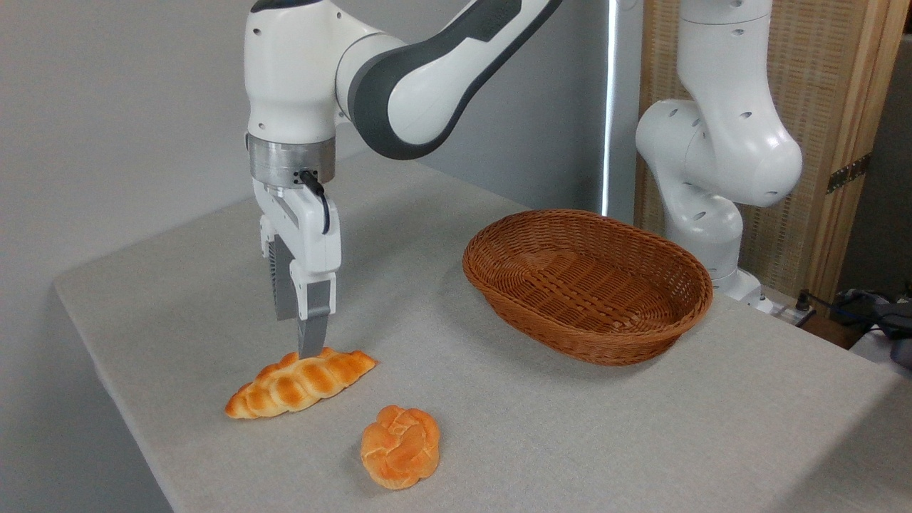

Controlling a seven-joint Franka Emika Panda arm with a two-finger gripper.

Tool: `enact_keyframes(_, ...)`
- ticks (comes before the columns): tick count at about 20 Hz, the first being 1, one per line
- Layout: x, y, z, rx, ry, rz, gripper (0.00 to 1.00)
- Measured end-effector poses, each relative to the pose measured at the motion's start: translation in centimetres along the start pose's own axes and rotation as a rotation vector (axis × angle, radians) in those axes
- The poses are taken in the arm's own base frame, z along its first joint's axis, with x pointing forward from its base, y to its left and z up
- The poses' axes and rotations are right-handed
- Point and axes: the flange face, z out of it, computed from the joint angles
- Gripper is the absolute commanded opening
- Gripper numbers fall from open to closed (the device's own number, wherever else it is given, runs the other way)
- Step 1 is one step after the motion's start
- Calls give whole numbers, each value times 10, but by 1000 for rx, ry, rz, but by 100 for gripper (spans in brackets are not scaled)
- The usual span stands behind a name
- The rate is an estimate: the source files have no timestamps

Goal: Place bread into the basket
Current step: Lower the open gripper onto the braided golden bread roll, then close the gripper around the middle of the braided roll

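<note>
The bread needs to go into the basket, so my gripper should next grab the braided loaf by its middle [299, 384], between the pointed ends.
The bread [299, 383], a golden-orange braided loaf with pointed ends, lies flat on the grey table near its front left. My gripper [296, 336] points straight down right over the loaf's middle, open and holding nothing. The nearer fingertip [311, 349] meets the loaf's far top edge; the other finger ends higher and further back. Whether a finger touches the loaf I cannot tell. The basket [491, 246], an oval brown wicker one with a thick rim, stands empty to the right, well apart from the loaf.
A small round knotted orange bun [400, 447] lies in front and to the right of the loaf. The arm's white base [712, 164] rises behind the basket. The table's left edge [107, 356] runs close to the loaf.
</note>
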Motion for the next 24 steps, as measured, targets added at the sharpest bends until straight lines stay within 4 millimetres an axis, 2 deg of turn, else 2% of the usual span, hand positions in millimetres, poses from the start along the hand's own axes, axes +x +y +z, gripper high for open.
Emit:
enact_keyframes(6, 0, 8, 21, -4, -47, 40, 100)
enact_keyframes(13, 17, 13, 52, 27, 13, 66, 100)
enact_keyframes(24, 16, 11, 53, 92, -39, 154, 100)
